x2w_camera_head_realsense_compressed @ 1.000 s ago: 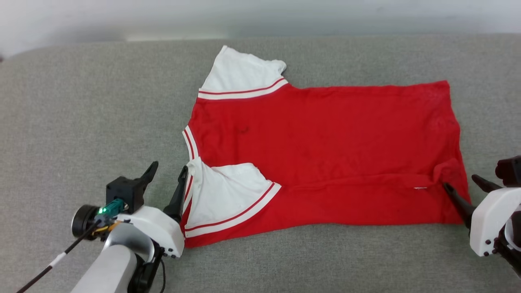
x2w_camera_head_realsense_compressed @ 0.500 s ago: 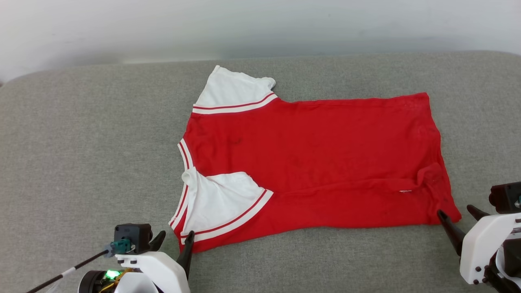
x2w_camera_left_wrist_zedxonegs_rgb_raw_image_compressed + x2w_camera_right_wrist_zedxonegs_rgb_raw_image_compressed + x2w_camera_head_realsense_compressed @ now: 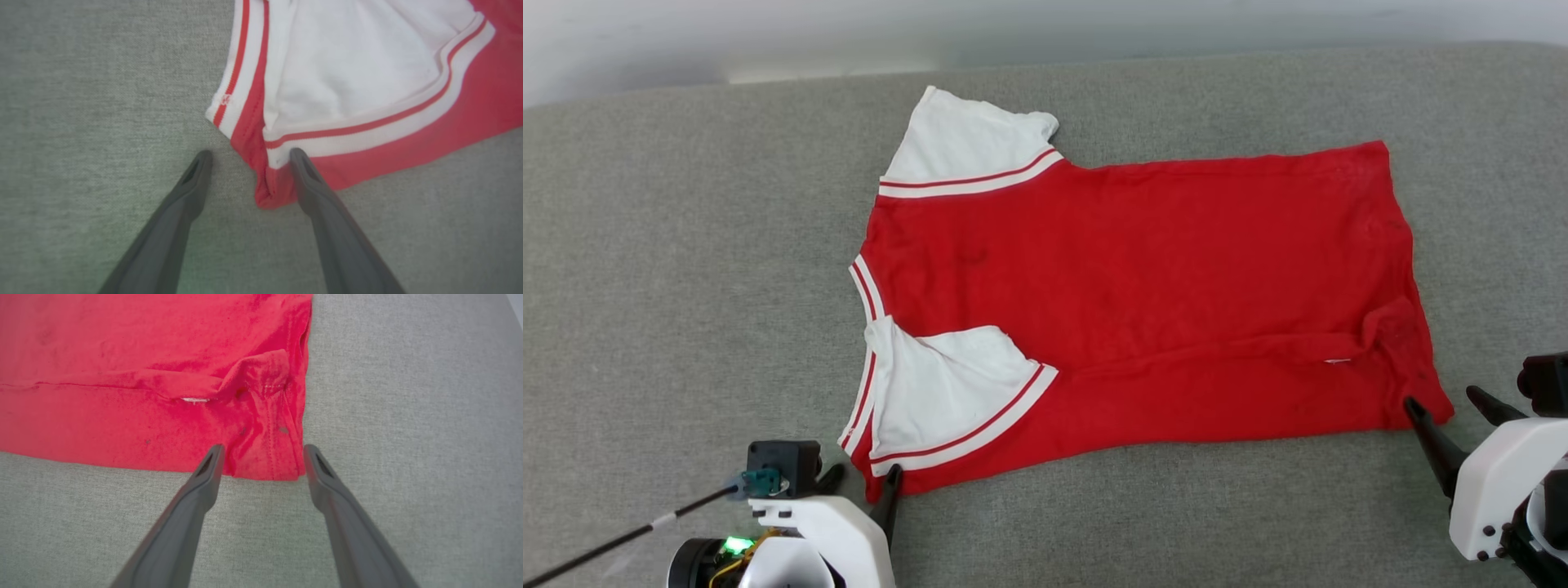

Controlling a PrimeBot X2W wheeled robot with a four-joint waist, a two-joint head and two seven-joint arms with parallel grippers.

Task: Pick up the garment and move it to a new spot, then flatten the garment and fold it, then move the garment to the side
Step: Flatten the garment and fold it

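Observation:
I will close my open left gripper on the garment's red corner (image 3: pixel 873 488) (image 3: pixel 268 193) beside the striped trim next, as that corner lies between its fingers.
The garment (image 3: pixel 1143 278), a red shirt with white sleeves and red-and-white striped trim, lies flat on the grey cloth surface (image 3: pixel 686 269), collar to the left and hem to the right. Its near side is folded over, so the near sleeve (image 3: pixel 947 384) rests on the red body. My left gripper (image 3: pixel 864 474) stands open at the near left corner; in the left wrist view that corner (image 3: pixel 269 192) lies between the fingers of the gripper (image 3: pixel 250 154). My right gripper (image 3: pixel 1441 398) is open at the near hem corner (image 3: pixel 265 461), which its fingers (image 3: pixel 263 448) straddle.
The grey surface's far edge (image 3: pixel 768 82) meets a pale wall at the top of the head view. A thin dark cable (image 3: pixel 621 539) runs off my left wrist toward the lower left. Bare grey cloth surrounds the shirt.
The head camera has shifted. Relative to the shirt, my left gripper drew back from beside the collar to the near corner. The right gripper backed slightly off the hem corner. The shirt stays folded.

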